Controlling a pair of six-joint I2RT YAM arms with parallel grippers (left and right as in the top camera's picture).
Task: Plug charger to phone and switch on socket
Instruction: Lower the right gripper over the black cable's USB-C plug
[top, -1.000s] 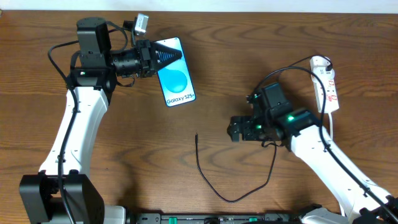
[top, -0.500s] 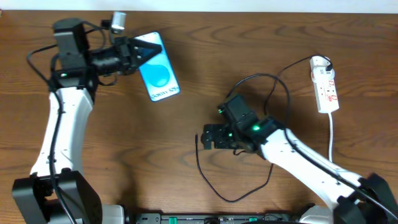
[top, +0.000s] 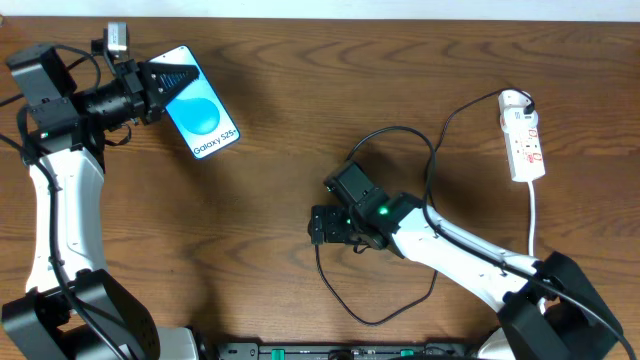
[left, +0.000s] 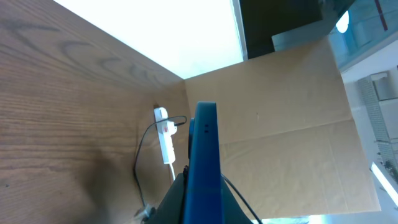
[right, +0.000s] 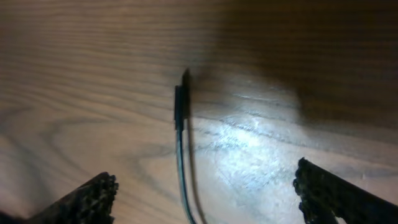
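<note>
My right gripper's fingers don't reach the plug (right: 180, 104) yet, so they should move about 4 cm down and about 3 cm to the left before they close on it.
My left gripper (top: 165, 82) is shut on the phone (top: 203, 115), whose blue screen reads "Galaxy S25", and holds it at the far left of the table. In the left wrist view the phone (left: 204, 162) shows edge-on between the fingers. The charger, a thin black cable (top: 345, 300), loops across the table's front middle. Its plug tip (right: 180, 102) lies on the wood below the open fingers of my right gripper (top: 318, 226), which hovers a few centimetres over it. The socket, a white power strip (top: 525, 140), lies at the far right; it also shows in the left wrist view (left: 164, 134).
The white cord (top: 533, 225) runs from the power strip toward the front right. The black cable (top: 440, 130) arcs up behind my right arm toward the strip. A cardboard wall (left: 292, 124) stands beyond the table's right side.
My left gripper has carried the phone leftward and tilted it. My right gripper has moved left and forward until its open fingers are close above the cable's plug tip.
</note>
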